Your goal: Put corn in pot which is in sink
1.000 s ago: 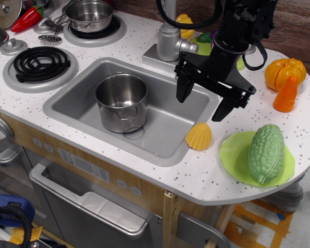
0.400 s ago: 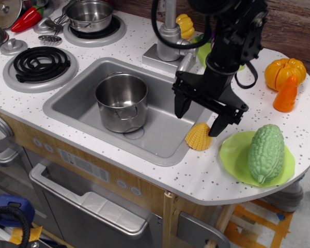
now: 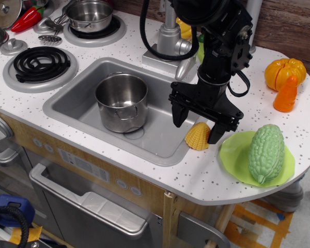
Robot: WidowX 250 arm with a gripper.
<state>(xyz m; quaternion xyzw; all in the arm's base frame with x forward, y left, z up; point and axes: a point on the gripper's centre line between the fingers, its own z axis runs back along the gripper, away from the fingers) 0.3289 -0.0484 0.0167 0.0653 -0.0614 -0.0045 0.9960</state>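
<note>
My gripper needs to grab the ribbed yellow sides of the corn next. Then it can put the corn (image 3: 197,137) in the pot (image 3: 122,102) in the sink.
The corn (image 3: 197,137), a small yellow ribbed stub, lies on the white counter at the sink's right rim. My gripper (image 3: 197,126) is open and hangs just above it, one black finger on the left over the sink edge, the other on the right beside the corn. The tall steel pot (image 3: 122,102) stands in the left half of the grey sink (image 3: 165,132), empty as far as I see.
A green plate (image 3: 236,157) with a bumpy green gourd (image 3: 266,151) sits right of the corn. An orange pumpkin (image 3: 284,71) and carrot piece (image 3: 286,95) are at the far right. The faucet (image 3: 168,39) stands behind the sink. A shallower pot (image 3: 89,15) sits on the back burner.
My gripper has come down and moved left and toward the front, from above the sink's right side to straddling the corn. The corn and pot have not moved.
</note>
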